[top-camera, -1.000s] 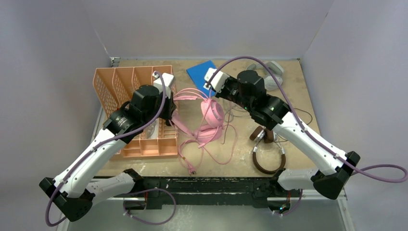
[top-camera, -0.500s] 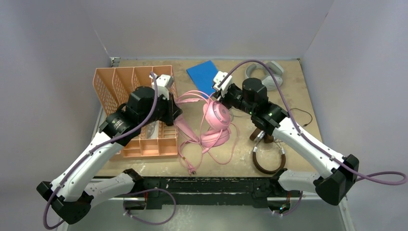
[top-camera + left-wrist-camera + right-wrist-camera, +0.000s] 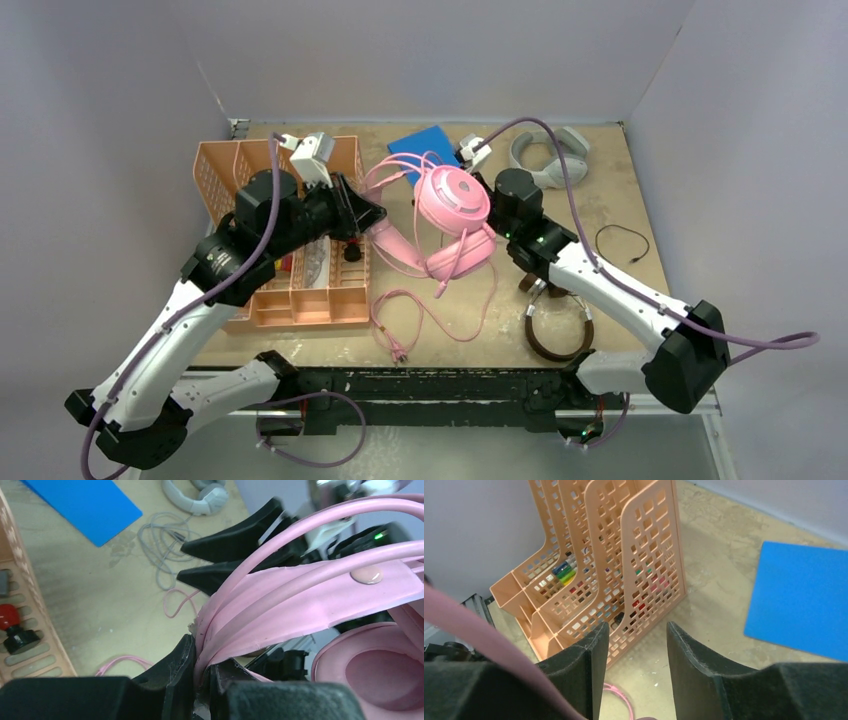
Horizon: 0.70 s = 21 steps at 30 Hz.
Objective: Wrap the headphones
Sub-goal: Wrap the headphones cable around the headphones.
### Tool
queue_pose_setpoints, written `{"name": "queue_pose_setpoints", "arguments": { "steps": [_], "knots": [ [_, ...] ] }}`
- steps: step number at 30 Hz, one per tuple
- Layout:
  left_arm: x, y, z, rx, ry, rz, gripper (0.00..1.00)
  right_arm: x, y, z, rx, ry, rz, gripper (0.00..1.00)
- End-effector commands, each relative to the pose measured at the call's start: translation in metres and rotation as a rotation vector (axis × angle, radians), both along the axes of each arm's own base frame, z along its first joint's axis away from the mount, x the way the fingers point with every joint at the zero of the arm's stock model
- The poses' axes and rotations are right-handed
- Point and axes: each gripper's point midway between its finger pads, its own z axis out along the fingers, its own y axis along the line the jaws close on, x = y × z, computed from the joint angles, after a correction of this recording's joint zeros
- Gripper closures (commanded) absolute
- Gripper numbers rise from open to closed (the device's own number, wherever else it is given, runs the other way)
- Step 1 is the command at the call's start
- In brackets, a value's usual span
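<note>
The robot's right gripper will next grab the pink cable by its loose part, so that the cable's plug end stays free for wrapping around the headphones.
The pink headphones hang above the table, one ear cup facing up and the other lower. My left gripper is shut on their pink headband; from above, that gripper is just left of the cups. Pink cable trails down onto the table. My right gripper is open with nothing between its fingers; its black fingers stand just behind the headband. The brown-and-silver headphones lie front right. The light-grey headphones lie back right.
An orange slotted organiser holding small items stands at the left, close to the left arm. A blue sheet lies at the back centre. A thin black cable lies right, and grey cable coils near the grey headset.
The left gripper has raised the pink headphones and carried them back. The right gripper has opened, let go of them and moved down.
</note>
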Motion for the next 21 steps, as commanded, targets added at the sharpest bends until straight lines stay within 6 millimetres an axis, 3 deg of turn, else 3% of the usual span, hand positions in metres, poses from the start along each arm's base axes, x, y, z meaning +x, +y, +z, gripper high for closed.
{"name": "queue_pose_setpoints", "arguments": {
  "steps": [1,3,6,9,15,21],
  "knots": [
    [-0.006,-0.005,0.096,-0.294,-0.123,0.008,1.0,0.0,0.005,0.02,0.184,0.014,-0.021,0.46],
    [-0.007,-0.007,0.109,-0.329,-0.126,0.0,1.0,-0.002,0.009,0.018,0.207,-0.005,0.003,0.35],
    [-0.009,-0.008,0.129,-0.357,-0.138,-0.011,1.0,0.001,0.012,0.009,0.207,-0.006,0.006,0.3],
    [-0.005,-0.002,0.149,-0.372,-0.157,0.031,1.0,0.004,0.011,-0.006,0.208,0.028,-0.017,0.3],
    [0.017,0.009,0.166,-0.39,-0.158,0.162,1.0,-0.003,-0.001,-0.029,0.24,0.013,-0.046,0.29],
    [0.029,0.003,0.184,-0.436,-0.166,0.181,1.0,-0.003,0.011,-0.047,0.254,-0.015,0.014,0.34]
  ]
}}
